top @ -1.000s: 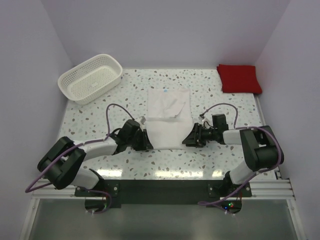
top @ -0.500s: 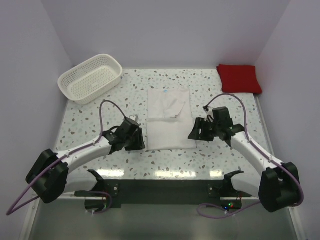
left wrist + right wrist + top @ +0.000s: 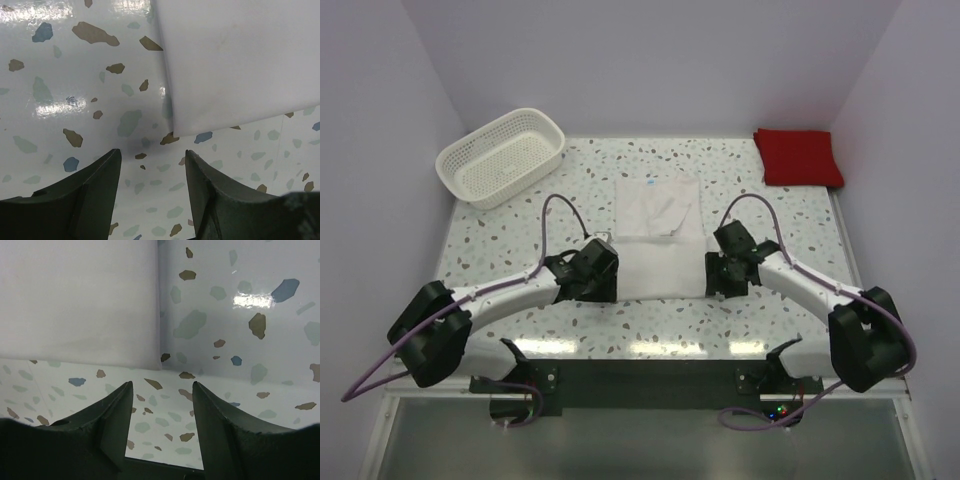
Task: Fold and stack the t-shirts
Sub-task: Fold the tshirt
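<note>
My right gripper grabs the white t-shirt's near corner [image 3: 704, 295] [image 3: 157, 365] next, matching my left gripper's corner, to fold the white t-shirt's near edge over evenly.
The white t-shirt [image 3: 658, 235] lies partly folded as a long rectangle in the middle of the table. The red t-shirt [image 3: 797, 157] lies folded at the far right corner. My left gripper [image 3: 610, 287] is open and empty just off the white shirt's near left corner; that corner [image 3: 235, 65] shows in the left wrist view above the fingers [image 3: 95, 185]. My right gripper [image 3: 712, 283] is open and empty just off the near right corner; the cloth [image 3: 80, 300] shows in the right wrist view above the fingers [image 3: 215, 415].
A white plastic lattice basket [image 3: 501, 155] stands at the far left. The table [image 3: 500, 240] is speckled terrazzo, walled on three sides. A black rail [image 3: 640, 375] runs along the near edge with both arm bases.
Both arms have swung inward and nearer. The grippers are still beside the shirt's two near corners. The shirt has not moved.
</note>
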